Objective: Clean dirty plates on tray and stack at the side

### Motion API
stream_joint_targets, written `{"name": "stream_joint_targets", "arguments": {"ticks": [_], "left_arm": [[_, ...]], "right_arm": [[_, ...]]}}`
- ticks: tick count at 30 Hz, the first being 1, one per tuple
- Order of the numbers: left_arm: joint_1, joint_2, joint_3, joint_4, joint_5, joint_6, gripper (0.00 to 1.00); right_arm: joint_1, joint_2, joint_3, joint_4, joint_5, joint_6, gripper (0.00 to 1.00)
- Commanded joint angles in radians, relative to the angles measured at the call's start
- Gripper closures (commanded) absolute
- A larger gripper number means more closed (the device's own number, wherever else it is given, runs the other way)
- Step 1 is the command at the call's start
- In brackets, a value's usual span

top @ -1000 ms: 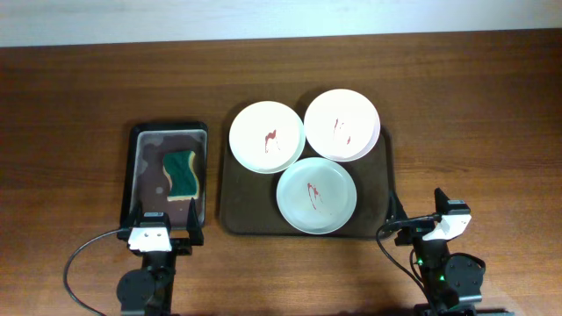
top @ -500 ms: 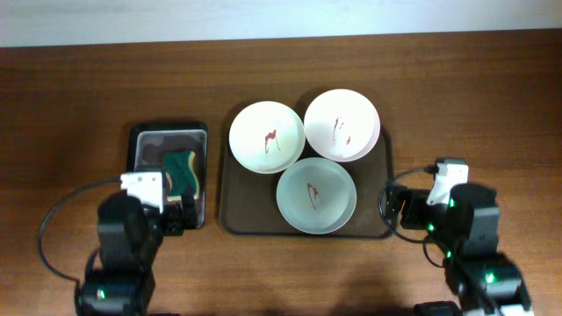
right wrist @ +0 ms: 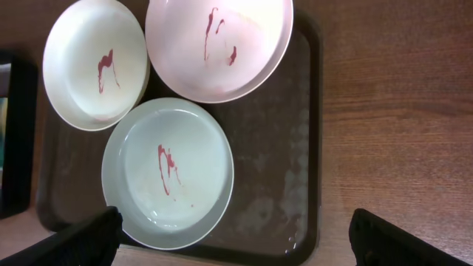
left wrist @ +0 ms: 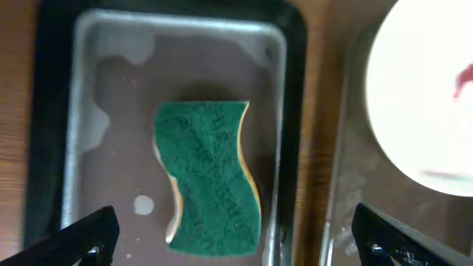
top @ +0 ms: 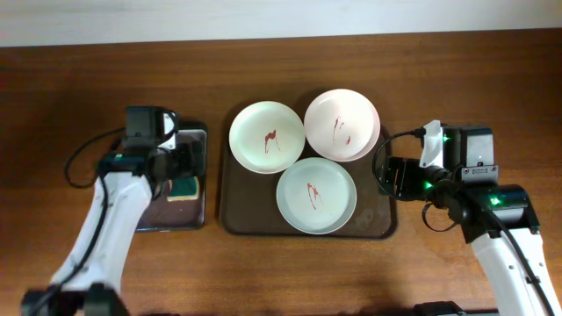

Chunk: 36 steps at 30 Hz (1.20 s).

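Note:
My left gripper pinches the green sponge across its middle next, from the sponge's green top, since this leaves its bottom free to clean dirty plates.
Three white plates with red smears lie on the dark brown tray (top: 376, 219): one at back left (top: 267, 137), one at back right (top: 342, 124), and a faintly greenish one in front (top: 316, 195). The right wrist view shows them too: left (right wrist: 94, 63), right (right wrist: 218, 44), greenish (right wrist: 168, 171), on the tray (right wrist: 277, 170). My left gripper (top: 180, 163) is open and empty above a green sponge (left wrist: 211, 177). My right gripper (top: 392, 176) is open and empty over the tray's right edge. Both grippers show wide open in their wrist views, left (left wrist: 233, 240) and right (right wrist: 240, 244).
The sponge (top: 183, 188) lies in a smaller black tray (top: 167, 215) with a wet bottom, left of the brown tray. In the left wrist view the black tray (left wrist: 81, 111) fills the left and a plate's edge (left wrist: 429, 96) shows at right. Bare wooden table (top: 465, 96) surrounds the trays.
Both arms have lifted from the table's front edge and reached forward. The left gripper now hangs over the black tray, the right over the brown tray's right edge. Plates have not moved.

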Motion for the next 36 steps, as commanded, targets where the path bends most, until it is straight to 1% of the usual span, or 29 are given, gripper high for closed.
{"name": "stream_joint_targets", "arguments": {"ticks": [1, 3, 5, 7, 8, 9, 10, 11, 13, 15, 16, 17, 20, 21, 22, 23, 25, 26, 27, 28, 29, 32, 33, 36], "left_arm": [[0.001, 0.145, 0.007, 0.047, -0.014, -0.070, 0.05], [0.001, 0.224, 0.007, 0.063, -0.016, -0.069, 0.09], [0.001, 0.282, 0.007, 0.077, -0.042, -0.070, 0.16], [0.001, 0.311, 0.007, 0.079, -0.041, -0.069, 0.38], [0.001, 0.324, 0.007, 0.076, -0.042, -0.069, 0.42], [0.001, 0.337, 0.007, 0.075, -0.041, -0.069, 0.62], [0.001, 0.338, 0.007, 0.076, -0.041, -0.069, 0.79], [0.001, 0.338, 0.007, 0.073, -0.041, -0.069, 1.00], [0.001, 0.336, 0.010, 0.046, -0.041, -0.069, 1.00], [0.001, 0.305, 0.040, -0.046, -0.041, -0.068, 1.00], [0.001, 0.283, 0.050, -0.080, -0.040, -0.068, 1.00], [0.001, 0.258, 0.051, -0.098, -0.035, -0.068, 1.00], [0.000, 0.252, 0.030, -0.116, -0.010, -0.069, 1.00], [-0.001, 0.253, -0.008, -0.084, 0.002, -0.069, 1.00], [0.000, 0.253, -0.029, -0.061, 0.006, -0.069, 0.99], [0.000, 0.253, -0.045, -0.048, 0.006, -0.069, 1.00], [0.000, 0.235, -0.027, -0.068, 0.017, -0.069, 1.00], [0.000, 0.208, -0.008, -0.079, 0.016, -0.068, 1.00], [0.000, 0.175, 0.004, -0.090, 0.016, -0.069, 1.00], [0.000, 0.121, 0.008, -0.090, 0.017, -0.069, 1.00], [0.000, 0.074, 0.008, -0.099, 0.021, -0.069, 1.00], [0.000, 0.057, 0.007, -0.130, 0.021, -0.069, 1.00], [0.000, 0.057, 0.007, -0.131, 0.021, -0.069, 1.00], [0.000, 0.057, 0.007, -0.131, 0.029, -0.069, 1.00]], "right_arm": [[-0.004, -0.002, 0.022, 0.001, -0.005, 0.008, 0.01], [-0.004, -0.002, 0.022, -0.002, -0.005, 0.008, 0.01], [-0.004, -0.002, 0.022, -0.001, -0.005, 0.008, 0.01], [-0.004, -0.002, 0.022, -0.001, -0.005, 0.008, 0.01], [-0.004, -0.002, 0.022, -0.001, -0.005, 0.008, 0.01], [-0.004, -0.002, 0.022, -0.001, -0.005, 0.008, 0.01], [-0.004, -0.002, 0.021, -0.002, -0.005, 0.008, 0.01], [-0.004, 0.000, 0.021, -0.002, -0.005, 0.008, 0.01], [-0.004, 0.035, 0.021, -0.039, -0.006, 0.008, 0.01], [-0.003, 0.098, 0.019, -0.066, -0.022, -0.011, 0.00], [-0.004, 0.142, 0.018, -0.066, -0.066, -0.048, 0.04], [-0.003, 0.193, 0.018, -0.066, -0.096, -0.056, 0.05], [-0.003, 0.373, 0.018, -0.038, -0.103, -0.056, 0.07], [-0.003, 0.470, 0.018, -0.003, -0.128, -0.056, 0.10], [-0.002, 0.517, 0.018, 0.023, -0.155, -0.056, 0.12], [0.006, 0.569, 0.018, 0.054, -0.159, -0.055, 0.18], [0.044, 0.657, 0.018, 0.117, -0.158, -0.052, 0.37], [0.058, 0.681, 0.018, 0.133, -0.158, -0.051, 0.38], [0.081, 0.708, 0.018, 0.153, -0.158, -0.044, 0.43], [0.110, 0.734, 0.018, 0.173, -0.158, -0.043, 0.51], [0.135, 0.737, 0.017, 0.185, -0.158, -0.037, 0.62], [0.165, 0.737, 0.017, 0.198, -0.151, 0.016, 0.93], [0.169, 0.737, 0.017, 0.198, -0.151, 0.017, 0.96], [0.169, 0.737, 0.017, 0.198, -0.151, 0.021, 0.96]]}}
